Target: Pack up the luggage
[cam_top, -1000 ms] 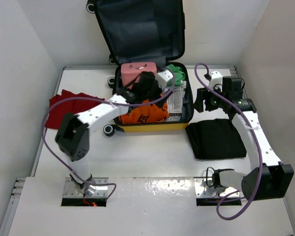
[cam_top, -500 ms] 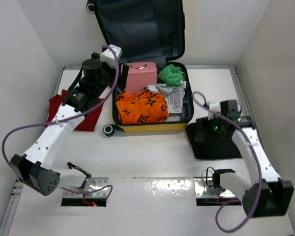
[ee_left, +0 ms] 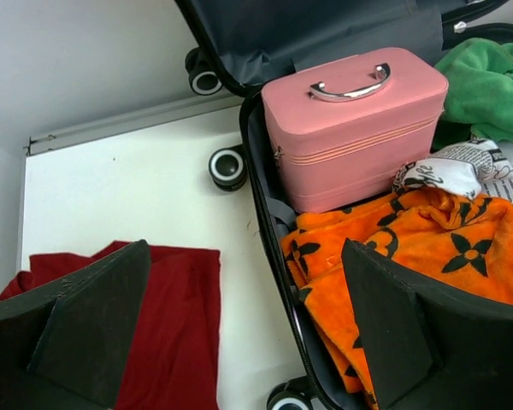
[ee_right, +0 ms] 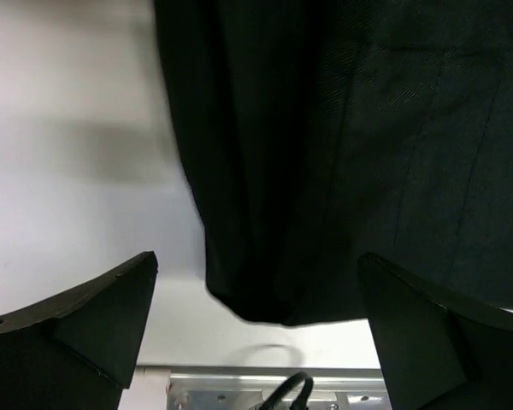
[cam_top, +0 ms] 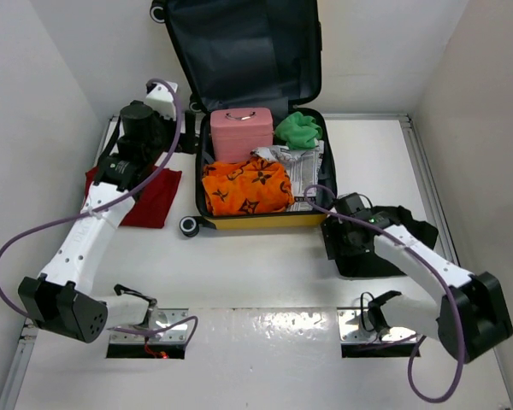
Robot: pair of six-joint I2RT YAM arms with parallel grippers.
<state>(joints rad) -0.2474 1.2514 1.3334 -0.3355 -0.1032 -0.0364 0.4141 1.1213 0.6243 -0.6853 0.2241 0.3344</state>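
Note:
The black garment's folded edge is below both fingers, so closing now would miss it. My right gripper moves lower, before it closes on that edge.
The yellow luggage [cam_top: 256,221] lies open at the back of the table, its dark lid [cam_top: 248,51] propped against the wall. Inside are a pink case [cam_top: 239,132], a green cloth [cam_top: 297,128], an orange patterned cloth [cam_top: 246,186] and a newsprint-patterned item [cam_top: 305,171]. My left gripper [cam_top: 181,141] hovers open and empty over the luggage's left rim [ee_left: 269,222], with a red cloth [ee_left: 162,325] under its left finger. My right gripper [cam_top: 338,239] is open and empty, low over the left edge of a folded black garment [ee_right: 342,128].
The red cloth [cam_top: 145,201] lies on the table left of the luggage. The black garment [cam_top: 363,260] lies at the front right. White walls close in the table on the left, right and back. A luggage wheel [cam_top: 189,225] sticks out at the front left corner.
My left arm has swung out of the luggage to its left rim. My right arm has come from beside the luggage down to the black garment, and its jaws have widened.

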